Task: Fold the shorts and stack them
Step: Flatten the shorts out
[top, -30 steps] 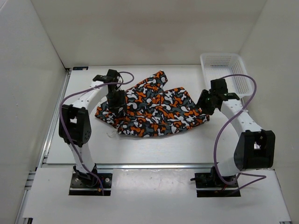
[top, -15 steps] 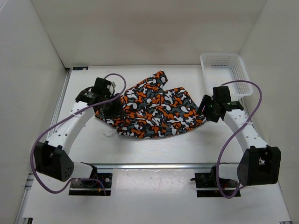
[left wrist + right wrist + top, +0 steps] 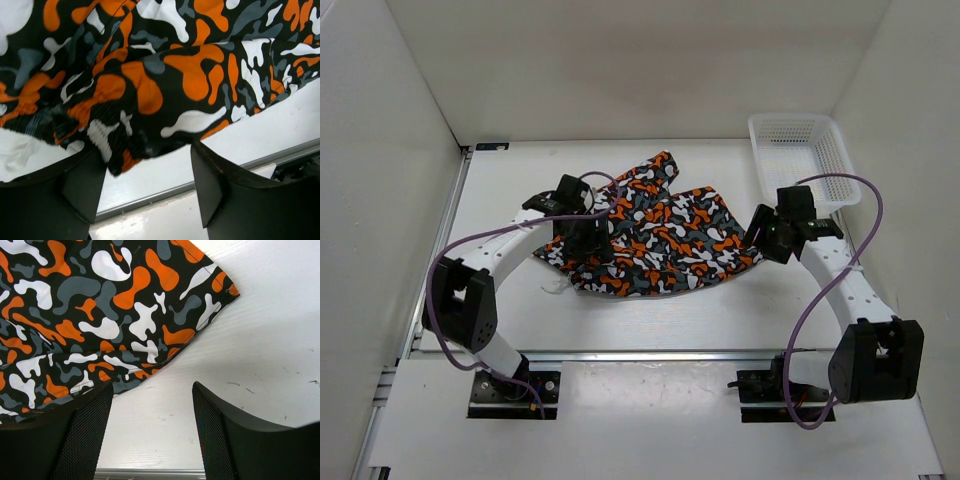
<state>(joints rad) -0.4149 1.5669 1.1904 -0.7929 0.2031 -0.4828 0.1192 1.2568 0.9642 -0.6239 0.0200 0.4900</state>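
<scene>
The shorts need to be spread for folding, so my right gripper should next grab the shorts' near edge (image 3: 734, 274) (image 3: 164, 361) beside the shorts' corner, away from the bunched waistband.
The shorts (image 3: 655, 235), printed in orange, black, white and grey blotches, lie crumpled in the middle of the table. My left gripper (image 3: 588, 236) hovers over their left part, open and empty; in the left wrist view the fabric (image 3: 165, 75) fills the upper frame, its bunched waistband edge just beyond the spread fingers (image 3: 80, 187). My right gripper (image 3: 766, 236) is open and empty beside the shorts' right corner; in the right wrist view that corner (image 3: 125, 305) lies ahead of the open fingers (image 3: 220, 435), apart from them.
A white plastic mesh basket (image 3: 802, 160) stands at the back right corner. White walls enclose the table on three sides. A metal rail (image 3: 650, 354) runs along the table's near edge.
My left arm swung out to the left and back, and its gripper now sits further right over the shorts. My right gripper shifted slightly. The shorts' left edge has pulled in a little.
</scene>
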